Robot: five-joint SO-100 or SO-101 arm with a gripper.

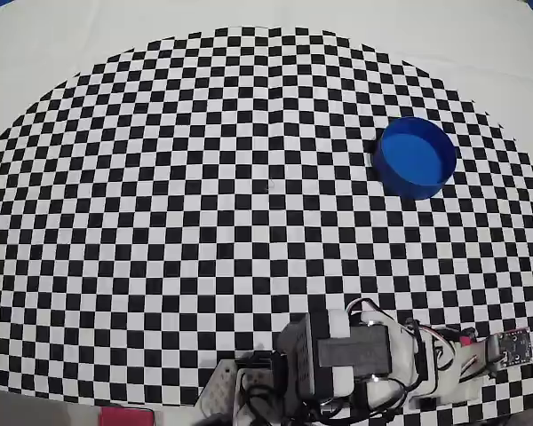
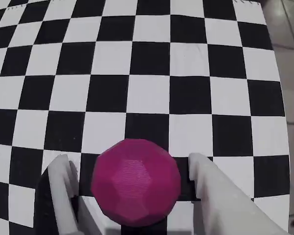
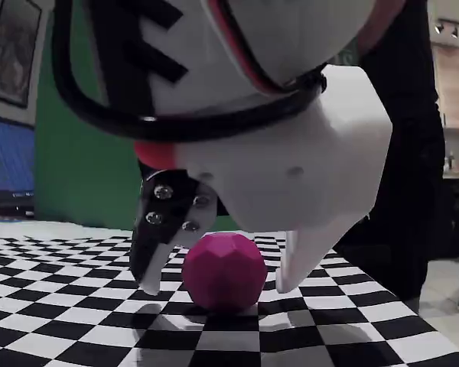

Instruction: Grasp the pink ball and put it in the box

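The pink ball needs to go in the round blue box [image 1: 416, 158], so my gripper will grab the ball by its faceted sides next.
The pink ball [image 2: 135, 182] is a faceted magenta sphere resting on the checkered mat. It sits between the two white fingers of my gripper [image 2: 130, 160], with a small gap on each side. In the fixed view the ball [image 3: 223, 271] is on the mat and my gripper [image 3: 214, 287] straddles it, open, with the fingertips low beside it. In the overhead view the ball is hidden under my arm [image 1: 346, 364] at the bottom edge. The box [image 1: 415, 157] is a round blue tub at the upper right of the mat, far from the arm.
The black-and-white checkered mat [image 1: 204, 177] covers the table. A flat pink block [image 1: 124, 417] lies at the bottom edge, left of the arm base. The mat's right edge and the floor [image 2: 289, 58] show in the wrist view.
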